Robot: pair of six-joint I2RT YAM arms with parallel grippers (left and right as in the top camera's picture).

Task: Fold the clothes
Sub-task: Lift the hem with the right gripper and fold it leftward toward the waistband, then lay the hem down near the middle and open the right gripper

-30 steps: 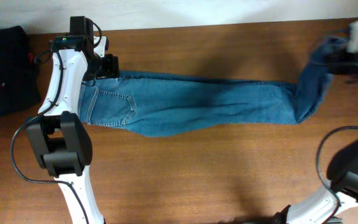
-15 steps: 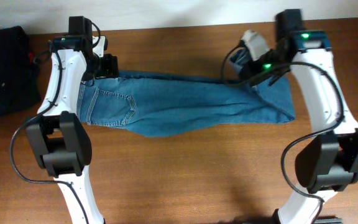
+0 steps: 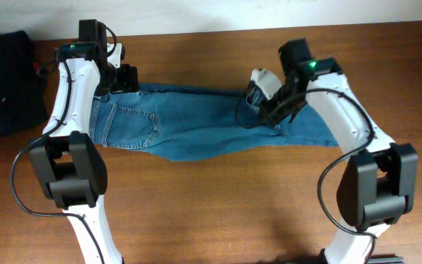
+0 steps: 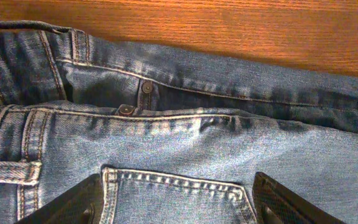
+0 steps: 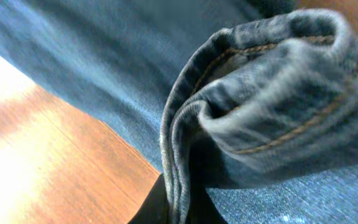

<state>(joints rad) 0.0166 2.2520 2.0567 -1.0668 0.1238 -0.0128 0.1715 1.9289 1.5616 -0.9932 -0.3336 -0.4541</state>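
The leg hems are raised above the legs and would drop short if I opened now. My right gripper should lower the hems about 7 cm and move them about 2 cm to the left before it lets them go.
The blue jeans (image 3: 196,121) lie lengthwise across the table, waist at the left. My left gripper (image 3: 123,79) is open and hovers above the waist end; in the left wrist view (image 4: 179,205) its fingers straddle a back pocket (image 4: 173,196). My right gripper (image 3: 258,99) is shut on the leg hems (image 5: 185,155) and holds them above the middle of the legs, so the lower legs are doubled back leftward. The fold edge sits at the right (image 3: 328,128).
A black garment pile (image 3: 2,84) lies at the far left edge. The wooden table (image 3: 218,205) runs bare in front of the jeans. A white wall edge borders the back.
My right gripper has carried the leg hems from the far right across to the middle of the jeans, folding the legs over. The left arm has not moved.
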